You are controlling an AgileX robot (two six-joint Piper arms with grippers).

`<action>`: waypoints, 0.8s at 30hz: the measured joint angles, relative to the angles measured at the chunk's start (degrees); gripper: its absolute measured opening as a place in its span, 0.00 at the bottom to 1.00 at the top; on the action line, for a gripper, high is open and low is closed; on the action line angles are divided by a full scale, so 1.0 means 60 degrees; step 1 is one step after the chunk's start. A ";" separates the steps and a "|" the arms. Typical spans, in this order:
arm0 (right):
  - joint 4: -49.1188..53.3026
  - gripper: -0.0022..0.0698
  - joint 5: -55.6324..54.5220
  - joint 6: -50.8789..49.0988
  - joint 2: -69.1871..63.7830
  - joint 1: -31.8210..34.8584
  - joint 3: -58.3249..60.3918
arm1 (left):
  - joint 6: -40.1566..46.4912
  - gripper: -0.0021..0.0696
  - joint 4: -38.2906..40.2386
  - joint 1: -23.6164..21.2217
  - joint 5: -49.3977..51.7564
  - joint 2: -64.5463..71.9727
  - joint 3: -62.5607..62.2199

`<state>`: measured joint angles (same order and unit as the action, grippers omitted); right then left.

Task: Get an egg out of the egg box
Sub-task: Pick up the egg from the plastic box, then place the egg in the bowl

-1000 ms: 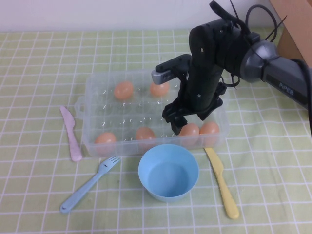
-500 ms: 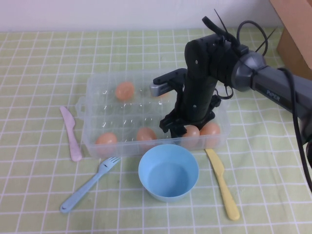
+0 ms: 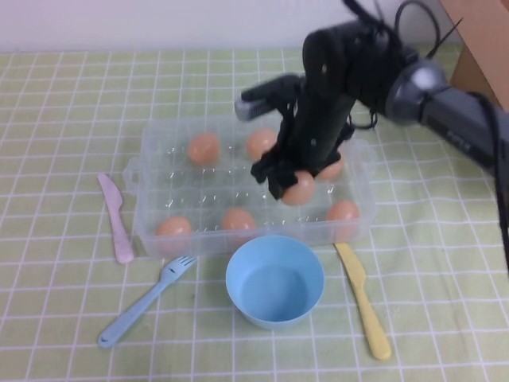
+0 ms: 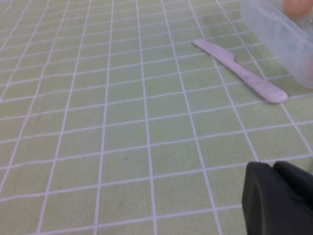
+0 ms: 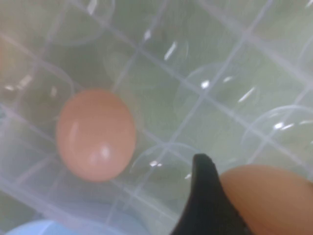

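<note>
I should move the egg [image 3: 297,188] over the light-blue bowl [image 3: 274,282] with my right gripper before I let it go, because the egg is above the box cells.
My right gripper [image 3: 293,188] is shut on one orange-tan egg [image 3: 300,189] and holds it above the middle of the clear egg box [image 3: 151,199]. In the right wrist view the held egg [image 5: 266,196] sits against a black finger [image 5: 205,200], with the box cells below. Several more eggs lie in the box, such as one at the back left [image 3: 204,148] and one at the front right [image 3: 343,212]. My left gripper [image 4: 281,196] shows only in the left wrist view, shut and empty, low over the cloth left of the box.
A light-blue bowl [image 3: 274,280] stands just in front of the box. A pink knife [image 3: 116,216] lies left of the box, a blue fork [image 3: 147,299] at the front left and a yellow knife [image 3: 362,298] at the front right. A brown box [image 3: 481,40] stands at the back right.
My right gripper closed on a front-row egg and has risen with it, moving back over the box's middle. That egg's cell is now empty.
</note>
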<state>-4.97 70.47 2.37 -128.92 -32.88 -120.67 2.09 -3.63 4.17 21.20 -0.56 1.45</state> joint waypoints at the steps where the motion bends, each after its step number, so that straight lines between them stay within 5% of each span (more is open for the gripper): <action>1: 0.0000 0.56 0.0000 0.0000 0.0150 0.0000 -0.0116 | 0.0000 0.02 0.0000 0.0000 0.0000 0.0000 0.0000; 14: -0.0177 0.56 0.0041 0.0092 0.3504 -0.1005 0.1903 | 0.0000 0.02 0.0000 0.0000 0.0000 0.0000 0.0000; 24: 0.0450 0.56 0.0073 0.0107 0.2863 -0.1902 0.3510 | 0.0000 0.02 0.0000 0.0000 0.0000 0.0000 0.0000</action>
<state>-2.26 70.91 3.01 -111.74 -44.29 -99.61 2.09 -3.63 4.17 21.20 -0.56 1.45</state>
